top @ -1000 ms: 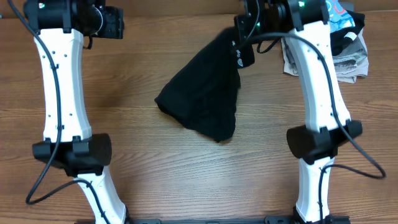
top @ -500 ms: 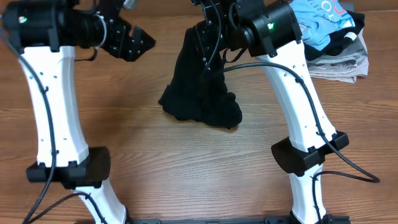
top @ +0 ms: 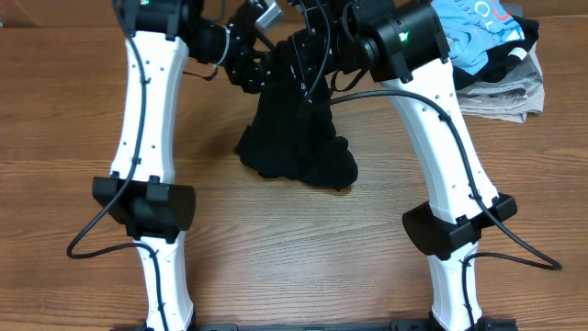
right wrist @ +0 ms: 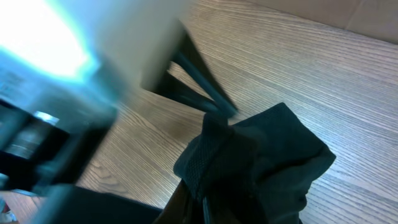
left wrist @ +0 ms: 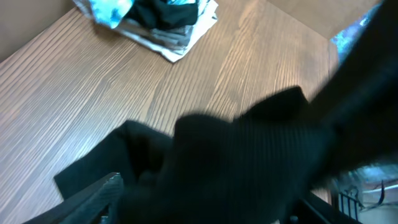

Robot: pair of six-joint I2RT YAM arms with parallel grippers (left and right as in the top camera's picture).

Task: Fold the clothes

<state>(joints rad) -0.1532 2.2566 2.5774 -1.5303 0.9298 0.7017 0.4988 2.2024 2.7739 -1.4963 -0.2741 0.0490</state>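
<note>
My left gripper needs to grab the black garment's top edge [top: 279, 64] [left wrist: 214, 168] beside my right gripper, so that one is free to grab another edge and stretch the garment for folding.
The black garment [top: 299, 147] hangs from my right gripper [top: 308, 64], which is shut on its top edge and raised above the table's far middle. Its lower end lies bunched on the wood. In the right wrist view the fabric [right wrist: 273, 162] drapes down from the jaws [right wrist: 249, 211]. My left gripper [top: 255, 57] is at the garment's upper left edge. In the left wrist view its jaws [left wrist: 199, 202] are spread, and blurred black fabric [left wrist: 249, 155] fills the gap between them. A small white logo shows on the garment near its top, by my right gripper.
A pile of clothes lies at the back right corner: a light blue shirt [top: 478, 28] on top of grey-white patterned fabric [top: 501, 92]. It also shows in the left wrist view [left wrist: 161, 25]. The wooden table [top: 276, 257] stretches in front.
My left arm swung right from the far left corner to the garment's top. My right gripper lifted the garment and shifted left, so the cloth now hangs narrow.
</note>
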